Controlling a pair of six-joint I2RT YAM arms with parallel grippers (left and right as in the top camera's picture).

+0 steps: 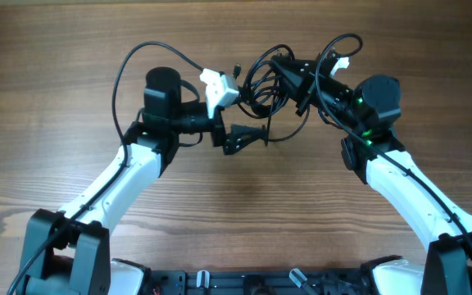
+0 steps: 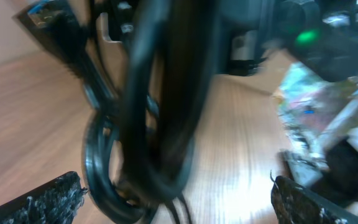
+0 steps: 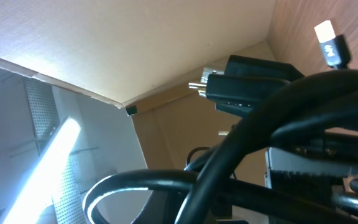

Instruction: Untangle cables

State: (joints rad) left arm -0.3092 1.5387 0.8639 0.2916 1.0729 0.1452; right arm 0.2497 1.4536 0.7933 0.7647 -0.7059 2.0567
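My left gripper will next grab the cables' thick hanging loops, so my right gripper can untangle the rest.
The cables [image 1: 260, 82] are a black knotted bundle lifted off the wooden table [image 1: 236, 213] at the middle back. My right gripper [image 1: 292, 70] reaches in from the right and is shut on the cables. Thick strands [image 3: 241, 155] cross close to its camera and hide the fingers. My left gripper [image 1: 242, 127] stands wide open just left of and below the bundle. In the left wrist view the blurred cables [image 2: 148, 124] hang between its two fingertips [image 2: 48, 199], nearer the left one, and neither touches them.
A white block [image 1: 218, 88] sits by the left wrist at the bundle's left edge. The left arm's own black wire [image 1: 129, 65] loops out to the back left. The right arm's green light [image 2: 303, 37] shows past the cables. The black base frame [image 1: 244, 283] lines the front edge.
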